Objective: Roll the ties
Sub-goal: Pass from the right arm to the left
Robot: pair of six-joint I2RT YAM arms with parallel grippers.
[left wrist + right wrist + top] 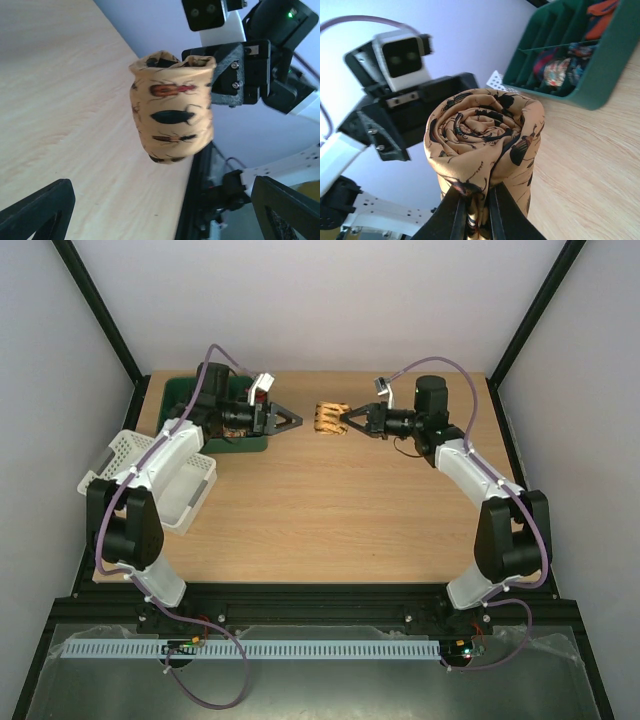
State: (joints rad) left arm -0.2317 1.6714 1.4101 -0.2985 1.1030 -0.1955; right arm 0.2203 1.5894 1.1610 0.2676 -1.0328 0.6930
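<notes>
My left gripper grabs the tie across its coil next, opposite my right gripper's pinch, to take it over still rolled for the green tray.
A tan-gold tie with dark beetle marks is rolled into a fist-sized coil. My right gripper is shut on its edge and holds it above the table; the fabric is pinched between the fingers in the right wrist view, with the coil facing the camera. My left gripper is open and empty, a short gap to the left of the coil. In the left wrist view the coil hangs ahead, between and beyond my spread fingertips.
A green divided tray at the back left holds other rolled ties. A white slotted basket stands at the table's left edge. Walls close in on three sides.
</notes>
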